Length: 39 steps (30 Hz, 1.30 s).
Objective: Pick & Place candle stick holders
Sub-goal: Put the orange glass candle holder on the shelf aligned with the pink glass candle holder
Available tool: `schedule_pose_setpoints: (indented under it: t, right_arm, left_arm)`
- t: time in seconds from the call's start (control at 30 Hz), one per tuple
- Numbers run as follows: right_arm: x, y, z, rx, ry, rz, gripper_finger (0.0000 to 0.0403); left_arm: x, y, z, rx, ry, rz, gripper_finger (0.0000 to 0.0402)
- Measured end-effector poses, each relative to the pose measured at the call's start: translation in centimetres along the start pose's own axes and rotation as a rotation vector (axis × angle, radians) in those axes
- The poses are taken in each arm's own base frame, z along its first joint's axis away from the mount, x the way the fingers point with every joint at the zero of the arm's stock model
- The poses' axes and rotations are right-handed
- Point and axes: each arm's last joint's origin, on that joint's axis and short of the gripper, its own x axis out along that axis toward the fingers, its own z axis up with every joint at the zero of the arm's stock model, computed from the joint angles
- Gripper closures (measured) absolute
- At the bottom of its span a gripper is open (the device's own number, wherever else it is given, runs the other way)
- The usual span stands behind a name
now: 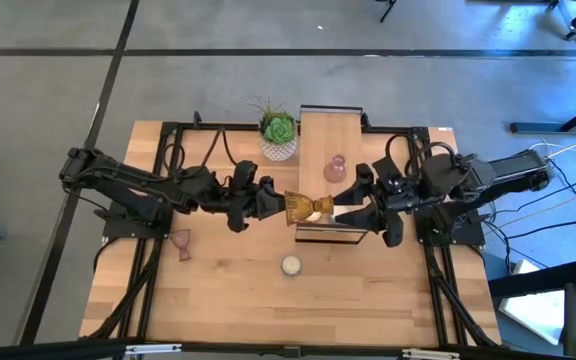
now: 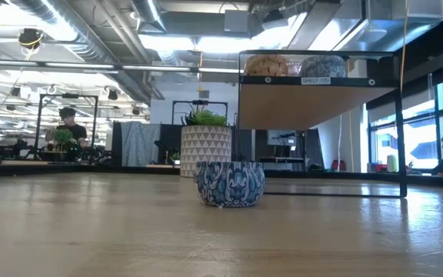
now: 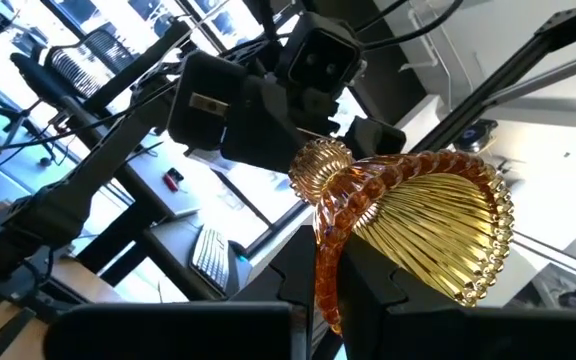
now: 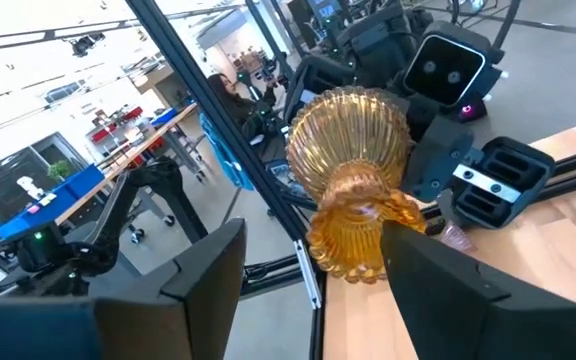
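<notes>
The right gripper takes its scalloped rim (image 1: 326, 204) next, leaving the amber holder's wide ribbed foot (image 1: 295, 208) free to stand on the shelf.
The amber holder (image 1: 306, 207) is held on its side in the air between my two grippers, by the near edge of the wooden shelf (image 1: 330, 130). My left gripper (image 1: 276, 204) is shut on one end of it. My right gripper (image 4: 316, 245) is open, its fingers on either side of the holder's other end (image 4: 353, 235); I cannot tell whether one touches it. One pink holder (image 1: 335, 168) stands on the shelf top. The other pink holder (image 1: 180, 243) lies on its side on the table at the left. My left gripper holds the amber holder by the ribbed rim of one cup (image 3: 328, 265), which runs down between the two fingers (image 3: 418, 320). The fingers come level from the table's left. The holder lies level, pointing toward the right gripper, clear of table and shelf.
A green plant in a white pot (image 1: 279, 135) stands left of the shelf at the back. A small patterned tin with a candle (image 1: 290, 265) stands on the table in front of the shelf (image 2: 229, 183). Bare wood lies near the table's front edge.
</notes>
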Motion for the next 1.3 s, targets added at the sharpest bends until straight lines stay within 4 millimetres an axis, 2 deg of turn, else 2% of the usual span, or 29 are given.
schedule_pose_setpoints:
  t: [0.67, 1.3]
  right_arm:
    - [0.9, -0.4, 0.2, 0.003, -0.005, 0.036, 0.0171]
    - [2.3, -1.4, 0.3, 0.053, 0.013, 0.058, 0.0293]
  left_arm:
    - [0.1, 0.4, 0.6, 0.009, 0.001, -0.012, 0.0385]
    - [0.0, 0.3, 0.6, 0.010, 0.008, -0.024, 0.0385]
